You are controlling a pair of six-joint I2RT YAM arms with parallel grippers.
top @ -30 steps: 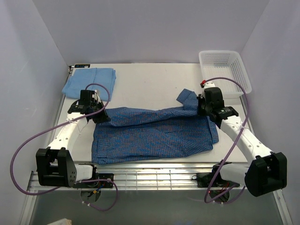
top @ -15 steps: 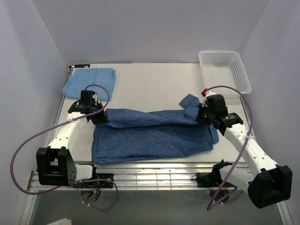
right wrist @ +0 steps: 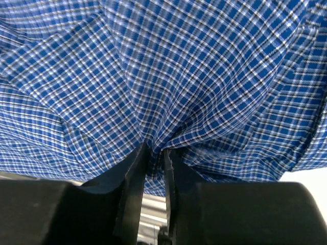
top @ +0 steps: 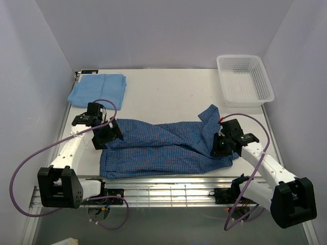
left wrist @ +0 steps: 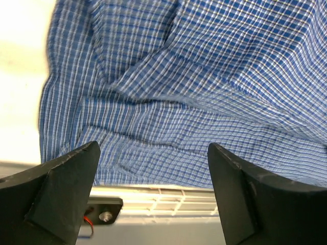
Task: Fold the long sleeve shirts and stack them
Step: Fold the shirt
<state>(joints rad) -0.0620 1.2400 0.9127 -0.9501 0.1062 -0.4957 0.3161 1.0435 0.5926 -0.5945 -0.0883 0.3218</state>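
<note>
I need to grab the checked shirt's folded-over far layer with my left gripper next, at the shirt's end under it. This leaves the shirt's opposite end free for straightening together.
The dark blue checked shirt [top: 163,145] lies across the near half of the table, its far part folded over toward the front and a collar end sticking up at the right. It fills the left wrist view [left wrist: 194,76] and the right wrist view [right wrist: 194,66]. My left gripper [top: 106,137] hangs over the shirt's left end, jaws wide open [left wrist: 153,148] and empty. My right gripper [top: 218,147] is at the shirt's right end, its jaws [right wrist: 155,150] slightly parted with a bunched fold of checked cloth still between the tips. The plain light blue shirt [top: 98,89] lies folded at the far left.
A white mesh basket [top: 267,87] stands at the far right corner. A slatted metal rail [top: 168,190] runs along the table's front edge, just beyond the shirt's near hem. Side walls close in on the left and right.
Both arms drew toward the front edge, carrying the shirt's far edge over the body. The left gripper opened wide and let go; the right jaws parted slightly.
</note>
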